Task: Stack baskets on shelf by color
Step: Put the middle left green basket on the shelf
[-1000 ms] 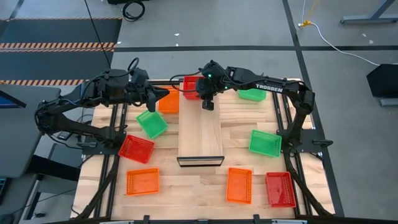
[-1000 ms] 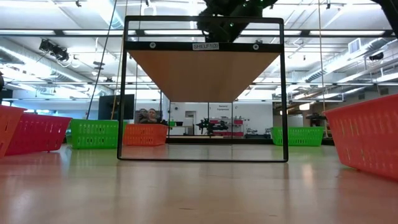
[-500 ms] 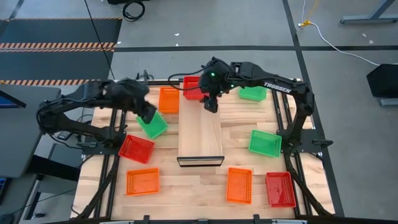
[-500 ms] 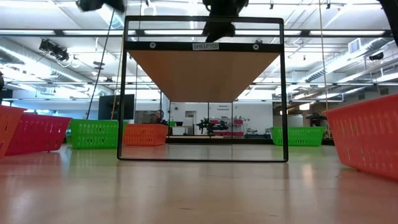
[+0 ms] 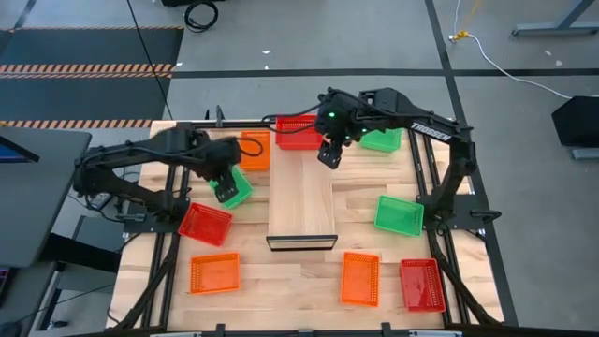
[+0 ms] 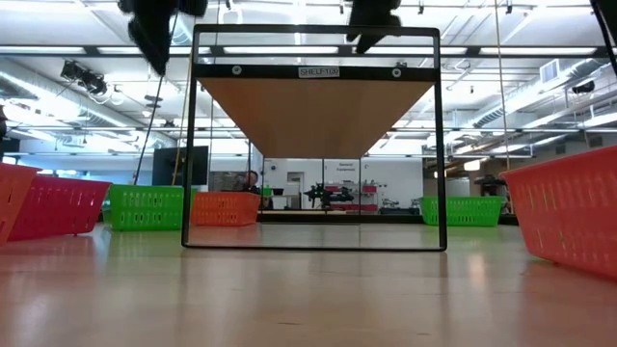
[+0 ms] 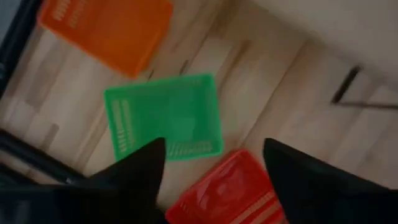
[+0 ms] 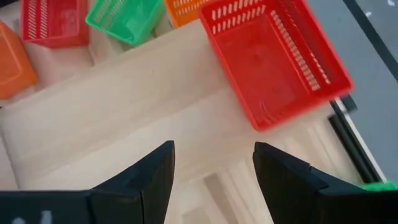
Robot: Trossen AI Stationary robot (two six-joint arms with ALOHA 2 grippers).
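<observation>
The left gripper should next stack the green basket on the shelf [image 5: 301,201], so it should grab the basket by the top edge of its side [image 5: 241,199].
The shelf [image 5: 301,201] runs down the table's middle. A red basket [image 5: 299,133] rests by its bottom on the shelf's far end and shows again in the right wrist view [image 8: 273,59]. My right gripper [image 5: 328,154] hangs open just to the near right of it, holding nothing [image 8: 214,165]. My left gripper [image 5: 225,192] points steeply down, open, above a green basket [image 7: 165,115] that lies flat on the table left of the shelf. An orange basket [image 5: 253,150] lies beyond the green one and a red basket [image 5: 204,225] lies nearer.
More baskets lie on the slatted table: orange [image 5: 214,273] at the near left, orange [image 5: 359,278] and red [image 5: 421,284] at the near right, green [image 5: 399,214] at mid right, green [image 5: 381,140] at the far right. The shelf's black frame [image 6: 313,67] stands high in the low view.
My left gripper has swung from beside the far orange basket toward the table's near edge, sunk and tipped steeply down over the green basket. My right gripper has risen and drawn toward the table's right, away from the red basket, which stays on the shelf's far end.
</observation>
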